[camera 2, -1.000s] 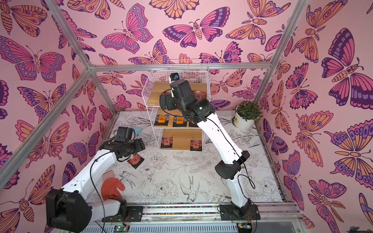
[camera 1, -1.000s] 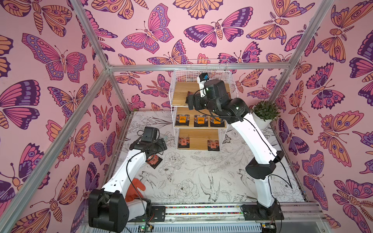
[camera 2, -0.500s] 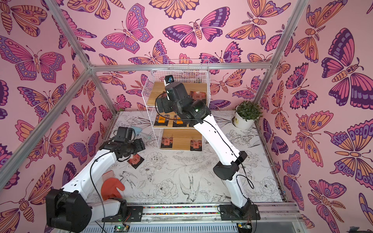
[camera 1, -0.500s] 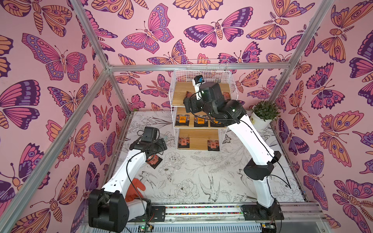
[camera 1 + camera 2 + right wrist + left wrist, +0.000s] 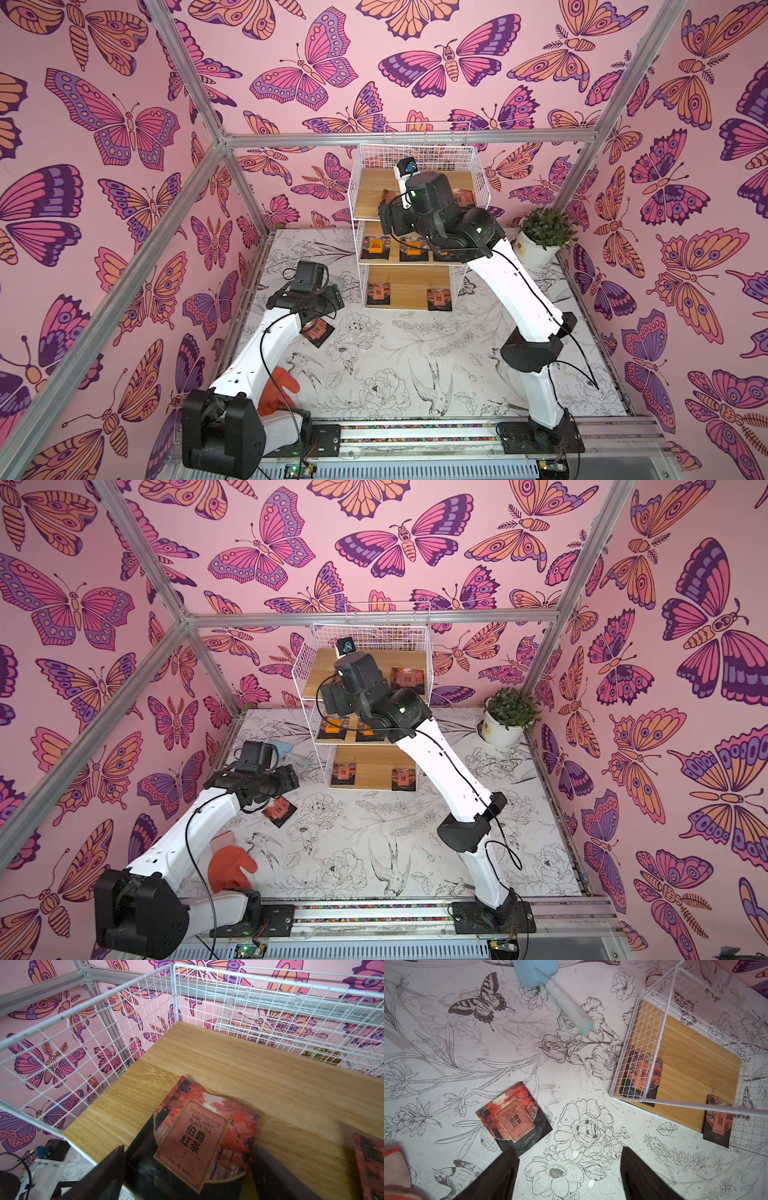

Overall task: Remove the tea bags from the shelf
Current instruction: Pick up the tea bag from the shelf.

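Note:
I should close my right gripper on the tea bag now. Its two fingers reach down to the board point(image 5: 284, 1142) on either side of the pink label point(image 5: 192, 1144).
The shelf point(image 5: 415, 149) stands at the back of the table, a white wire rack with three wooden tiers. My right gripper point(image 5: 188, 1147) is over the top tier, open. Its two dark fingers stand on either side of a reddish-pink tea bag point(image 5: 199, 1132) lying flat on the board. A second tea bag point(image 5: 369, 1165) lies beside it. Orange-labelled tea bags point(image 5: 376, 248) rest on the middle tier and pink ones point(image 5: 378, 293) on the bottom tier. My left gripper point(image 5: 568, 1149) hangs open and empty over the table, next to a tea bag point(image 5: 513, 1116) lying there.
A light blue scoop point(image 5: 558, 995) lies on the table left of the shelf. A potted plant point(image 5: 540, 237) stands at the shelf's right. An orange mitt point(image 5: 278, 390) lies by the left arm's base. Wire walls enclose the top tier on three sides.
My right arm has shifted to the left along the top tier, bringing its jaws over the pink tea bag. The left arm has not moved.

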`<state>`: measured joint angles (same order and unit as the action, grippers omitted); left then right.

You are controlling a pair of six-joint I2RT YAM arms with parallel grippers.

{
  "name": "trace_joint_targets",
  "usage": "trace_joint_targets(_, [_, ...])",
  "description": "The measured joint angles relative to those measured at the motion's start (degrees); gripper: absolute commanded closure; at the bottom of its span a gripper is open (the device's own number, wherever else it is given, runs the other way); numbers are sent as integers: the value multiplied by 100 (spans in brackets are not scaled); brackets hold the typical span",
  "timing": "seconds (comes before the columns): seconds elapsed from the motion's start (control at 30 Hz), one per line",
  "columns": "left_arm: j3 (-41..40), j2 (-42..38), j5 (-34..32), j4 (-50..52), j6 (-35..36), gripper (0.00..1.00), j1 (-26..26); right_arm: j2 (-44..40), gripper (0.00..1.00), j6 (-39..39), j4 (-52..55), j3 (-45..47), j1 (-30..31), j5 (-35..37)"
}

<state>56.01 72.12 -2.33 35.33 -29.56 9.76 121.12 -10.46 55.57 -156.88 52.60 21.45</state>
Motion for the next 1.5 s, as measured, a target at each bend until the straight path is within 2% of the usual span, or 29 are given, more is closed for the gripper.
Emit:
trace_joint_targets(0.4, [0,0,2,-63,0,20,0,0,28,0,55,-33,-13,-153])
trace_joint_targets(0.6, [0,0,0,-66,4,20,0,0,48,2,48,-35,-72,-295])
trace_joint_targets(0.83, [0,0,-2,-66,17,20,0,0,80,2,68,-48,-107,-424])
trace_joint_targets(1.03, [0,0,0,-66,17,20,0,0,99,26,76,-63,-109,-501])
trace_joint_targets(1.5, [-2,-66,-2,-66,20,20,0,-308,100,260,-48,308,-151,-660])
